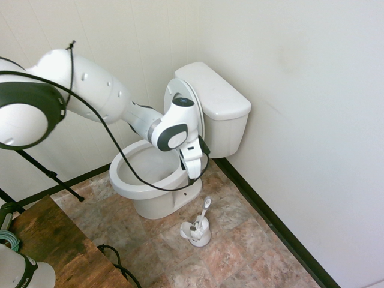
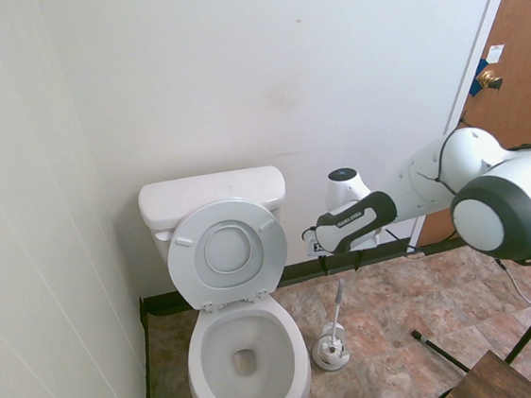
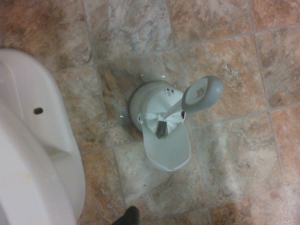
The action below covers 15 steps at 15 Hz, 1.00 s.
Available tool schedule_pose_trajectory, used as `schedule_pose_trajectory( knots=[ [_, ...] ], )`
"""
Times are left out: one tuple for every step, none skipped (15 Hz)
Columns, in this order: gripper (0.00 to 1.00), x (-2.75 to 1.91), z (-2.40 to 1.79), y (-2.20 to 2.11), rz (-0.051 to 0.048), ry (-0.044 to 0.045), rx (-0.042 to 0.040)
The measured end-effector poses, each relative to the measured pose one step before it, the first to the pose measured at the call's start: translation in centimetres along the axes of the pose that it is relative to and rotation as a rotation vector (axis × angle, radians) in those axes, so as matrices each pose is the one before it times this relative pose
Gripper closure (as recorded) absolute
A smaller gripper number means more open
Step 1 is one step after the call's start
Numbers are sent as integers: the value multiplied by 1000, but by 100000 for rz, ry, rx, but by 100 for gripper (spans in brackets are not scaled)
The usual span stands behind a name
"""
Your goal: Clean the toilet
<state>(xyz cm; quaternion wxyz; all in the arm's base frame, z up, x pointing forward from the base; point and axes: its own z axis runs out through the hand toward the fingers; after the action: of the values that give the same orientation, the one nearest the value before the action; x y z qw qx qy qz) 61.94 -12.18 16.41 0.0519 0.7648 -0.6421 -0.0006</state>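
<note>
My gripper grabs the toilet brush by its grey handle end next, since the brush's dirty bristles sit down in the holder.
The toilet is white, with its lid and seat up against the boxy tank; the second exterior view shows the open bowl from the front. My gripper hangs above the floor just beside the bowl's rim, pointing down, open and empty; it also shows in the second exterior view. Below it stands a white brush holder with a toilet brush in it. The wrist view looks straight down on the brush's grey handle end, the holder and the toilet's base.
Walls close in behind and beside the toilet, with a dark baseboard along the floor. A wooden tabletop corner sits near the camera. A brown door stands at the far right. The floor is stone-patterned tile.
</note>
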Motion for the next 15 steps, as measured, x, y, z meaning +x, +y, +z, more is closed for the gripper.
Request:
schedule_pose_trajectory(
  knots=[
    [0,640,1617,-756,1939,-1011,-885],
    [0,789,1480,-751,1734,-1171,-816],
    [0,939,1205,-636,1592,-1409,-775],
    [0,1076,1121,-585,1603,-1311,-677],
    [0,1123,1162,-490,1577,-1437,-648],
    [0,885,1208,-343,1329,-1398,-902],
    [0,635,1231,-273,1111,-1058,-752],
    [0,394,1221,-253,550,-1044,-858],
    [0,158,1210,-245,250,-1267,-808],
    [0,5,1023,-236,96,-1157,-434],
    [0,-50,897,-225,41,-895,-402],
    [0,-22,833,-203,-9,-799,-308],
    [0,136,658,-173,44,-422,-183],
    [0,269,458,-178,278,-577,-245],
    [0,299,217,-208,257,-518,-281]
  ],
)
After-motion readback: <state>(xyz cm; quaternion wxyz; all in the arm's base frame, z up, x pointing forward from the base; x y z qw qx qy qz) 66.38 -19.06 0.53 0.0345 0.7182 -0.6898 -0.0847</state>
